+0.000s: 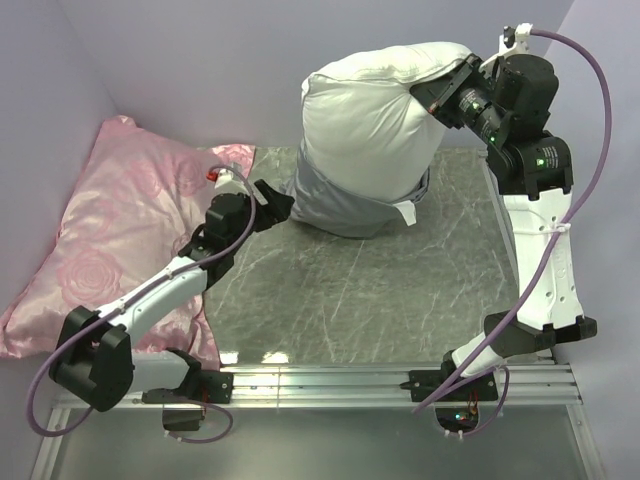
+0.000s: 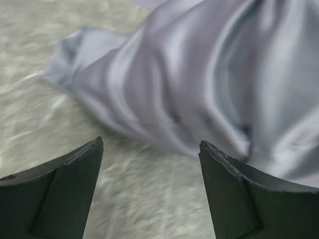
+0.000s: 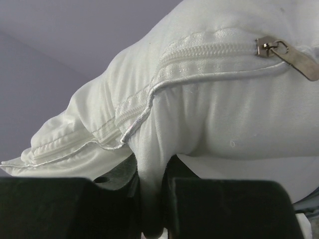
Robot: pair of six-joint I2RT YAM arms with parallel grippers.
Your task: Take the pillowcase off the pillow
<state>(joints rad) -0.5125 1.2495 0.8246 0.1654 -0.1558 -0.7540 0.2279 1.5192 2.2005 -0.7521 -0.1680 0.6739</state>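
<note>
The left gripper grabs the pillowcase by its bunched fold next, which leaves the white pillow free to be pulled out of the pillowcase.
The white pillow is held up on end above the table, its upper part bare. The silver-grey pillowcase is bunched round its lower end, resting on the table. My right gripper is shut on a fold of the pillow near its zipper. My left gripper is open and empty, low over the table, just left of the pillowcase; its fingertips stop short of the fabric.
A large pink rose-patterned pillow lies at the left, partly under the left arm. The grey marble tabletop spreads in front. Lilac walls close the back and sides.
</note>
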